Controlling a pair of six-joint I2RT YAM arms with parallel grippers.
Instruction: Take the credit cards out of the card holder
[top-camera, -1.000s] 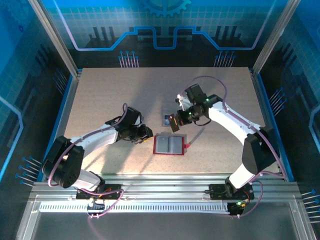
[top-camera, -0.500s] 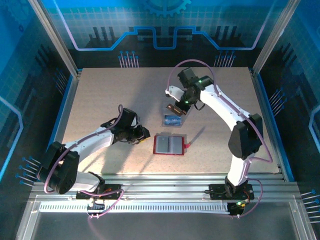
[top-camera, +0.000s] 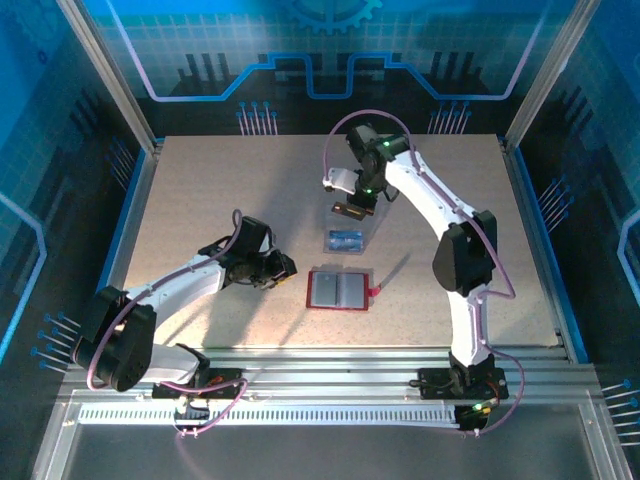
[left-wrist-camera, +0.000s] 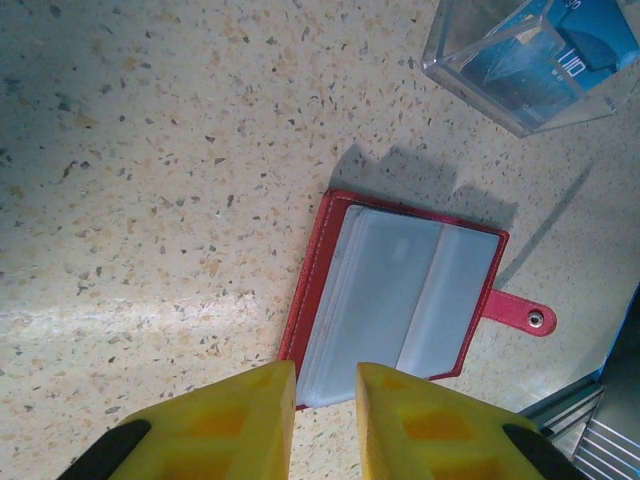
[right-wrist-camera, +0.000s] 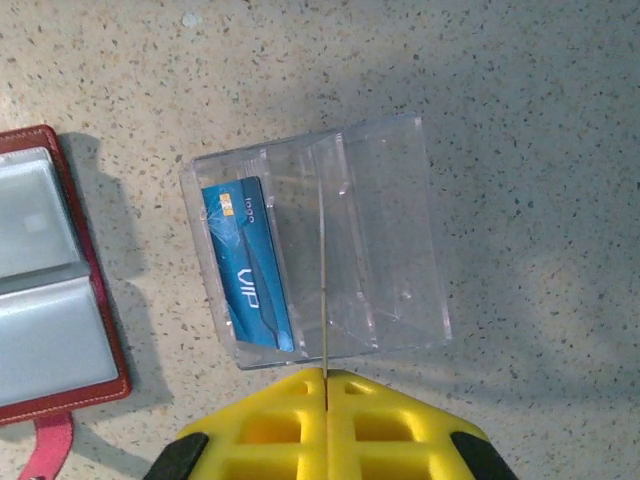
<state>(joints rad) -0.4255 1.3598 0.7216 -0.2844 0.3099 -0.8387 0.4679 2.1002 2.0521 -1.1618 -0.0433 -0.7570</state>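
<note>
I need to line up the thin card (right-wrist-camera: 324, 280) with its slot and lower it about 7 cm with my right gripper before I open. It hangs crooked above the clear box's dividers and would miss if I opened now.
The red card holder (top-camera: 338, 290) lies open on the table, its greyish pockets (left-wrist-camera: 400, 300) facing up and its tab (left-wrist-camera: 520, 315) pointing right. My right gripper (right-wrist-camera: 325, 372) is shut on a thin card (right-wrist-camera: 324, 280), seen edge-on above a clear plastic box (right-wrist-camera: 380, 240). In the top view that gripper (top-camera: 350, 208) hangs over the far part of the box (top-camera: 345, 240). One blue credit card (right-wrist-camera: 245, 265) lies inside the box. My left gripper (left-wrist-camera: 325, 375) hovers at the holder's left edge, jaws a little apart with nothing between them; from above it (top-camera: 285, 266) sits left of the holder.
The speckled tabletop (top-camera: 200, 190) is bordered by blue side rails (top-camera: 128, 215) and a metal rail (top-camera: 330, 360) along the near edge. The clear box (left-wrist-camera: 530, 60) stands just beyond the holder.
My right arm has swung from over the clear box to its far side, carrying the card. The left arm has barely shifted.
</note>
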